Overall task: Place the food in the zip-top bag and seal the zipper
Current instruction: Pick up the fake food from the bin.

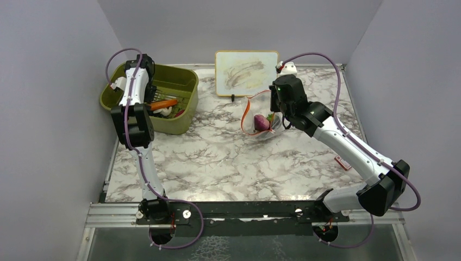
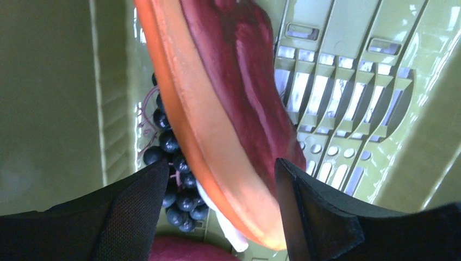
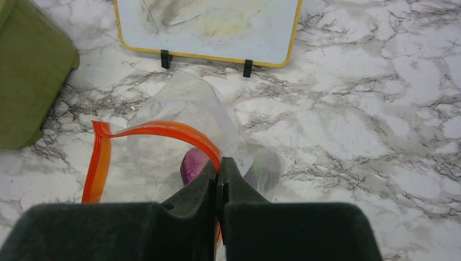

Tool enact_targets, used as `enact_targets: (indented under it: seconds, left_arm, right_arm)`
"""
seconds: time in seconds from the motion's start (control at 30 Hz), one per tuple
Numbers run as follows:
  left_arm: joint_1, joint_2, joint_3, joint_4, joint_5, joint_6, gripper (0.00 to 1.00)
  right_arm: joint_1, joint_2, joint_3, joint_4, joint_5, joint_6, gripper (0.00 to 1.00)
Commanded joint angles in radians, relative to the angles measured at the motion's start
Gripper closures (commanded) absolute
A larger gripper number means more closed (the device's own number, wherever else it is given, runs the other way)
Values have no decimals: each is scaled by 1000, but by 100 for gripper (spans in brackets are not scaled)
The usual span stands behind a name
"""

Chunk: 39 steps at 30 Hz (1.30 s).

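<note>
Next, my left gripper grabs the toy meat by its orange edge (image 1: 166, 103) (image 2: 235, 188), around the middle of its length, to lift it out of the bin and carry it to the open bag.
The long orange-and-red hot dog (image 1: 163, 104) lies in the olive-green bin (image 1: 182, 76) at the back left. My left gripper (image 1: 148, 93) is down in the bin. In the left wrist view it (image 2: 220, 190) is open, its jaws on either side of the hot dog's (image 2: 217, 109) near end, over the dark purple grapes (image 2: 174, 179). My right gripper (image 1: 278, 111) is shut on the orange-red zipper (image 3: 157, 130) and holds the mouth of the clear zip-top bag (image 3: 179, 103) open. A pink-purple piece (image 3: 193, 163) and a grey-green piece (image 3: 263, 168) lie in the bag.
A yellow-rimmed whiteboard (image 1: 246, 72) stands at the back, just behind the bag. A small red-and-white item (image 1: 342, 162) lies at the table's right edge. A dark red piece (image 2: 185, 250) lies in the bin below the grapes. Grey walls enclose three sides.
</note>
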Motion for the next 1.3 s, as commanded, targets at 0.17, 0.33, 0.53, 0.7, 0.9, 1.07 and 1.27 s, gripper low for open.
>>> enact_targets:
  seconds: [0.17, 0.33, 0.53, 0.7, 0.9, 1.07, 1.27]
  left_arm:
    - [4, 39, 2, 149, -85, -107, 52]
    - [4, 28, -13, 188, -70, -98, 78]
    - [4, -2, -7, 217, -63, -65, 98]
    - [-6, -42, 0, 242, -66, -15, 100]
    - [-14, -117, 12, 332, -119, 137, 100]
    - [-53, -187, -1, 461, -160, 351, 100]
    - [-106, -258, -19, 515, -207, 481, 100]
  right_arm:
    - [-2, -2, 55, 3, 5, -1, 99]
    - [-2, -6, 69, -19, 15, 3, 99]
    - [-4, -6, 86, -27, 3, 6, 99]
    - [-2, -13, 89, -44, -17, 31, 99]
    - [-4, 32, 172, -103, -91, 72, 99]
    - [-3, 64, 219, -155, -101, 112, 99]
    - [-3, 90, 257, -154, -196, 170, 99]
